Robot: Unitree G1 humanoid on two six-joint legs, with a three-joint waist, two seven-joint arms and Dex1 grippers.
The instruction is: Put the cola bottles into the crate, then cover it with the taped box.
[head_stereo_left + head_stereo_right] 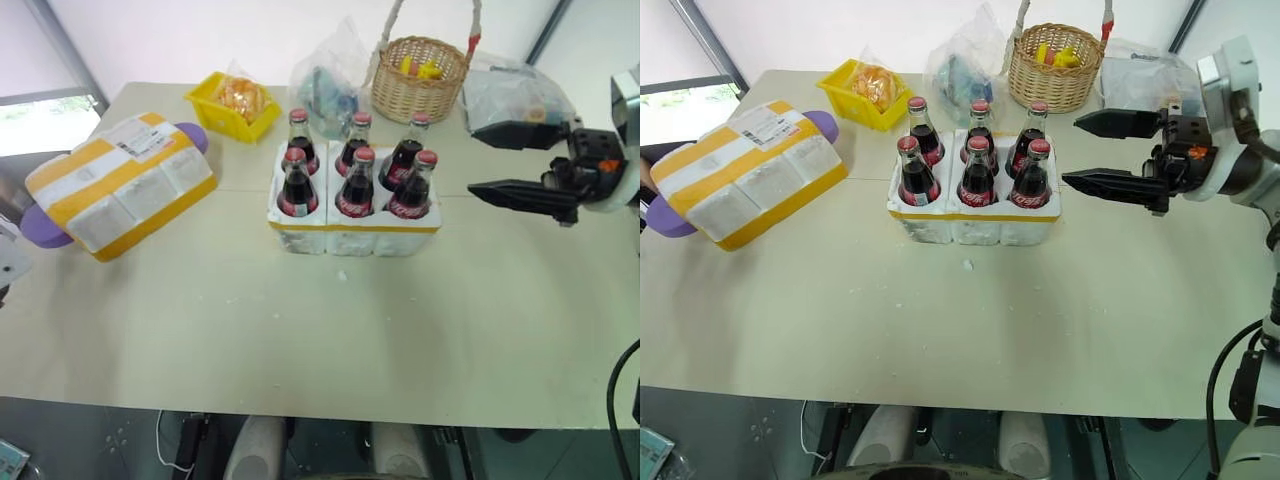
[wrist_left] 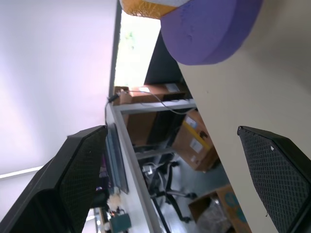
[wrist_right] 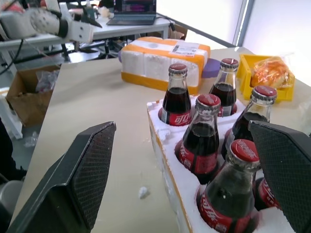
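I need to grab the taped box by its jutting purple end [image 1: 42,230] with my left gripper next, since the banded body [image 1: 122,187] is too wide for my fingers. Then the box can cover the crate.
Several cola bottles [image 1: 356,182] with red caps stand upright in the wells of the white foam crate [image 1: 350,238] at the middle of the table. The taped box [image 1: 120,185], white with yellow bands and a shipping label, lies at the table's left side. A purple piece under it juts over the table edge. My right gripper [image 1: 472,158] hovers open just right of the crate, pointing at it, with nothing between its fingers. In the left wrist view my left gripper [image 2: 170,128] is open and empty beside the table's left edge, near the purple piece under the box.
Behind the crate stand a yellow bin [image 1: 232,105] with a bagged item, a wicker basket [image 1: 418,78] and two plastic bags [image 1: 328,80]. Foam crumbs [image 1: 341,275] lie in front of the crate. Cardboard boxes [image 2: 194,141] sit on the floor past the table's left edge.
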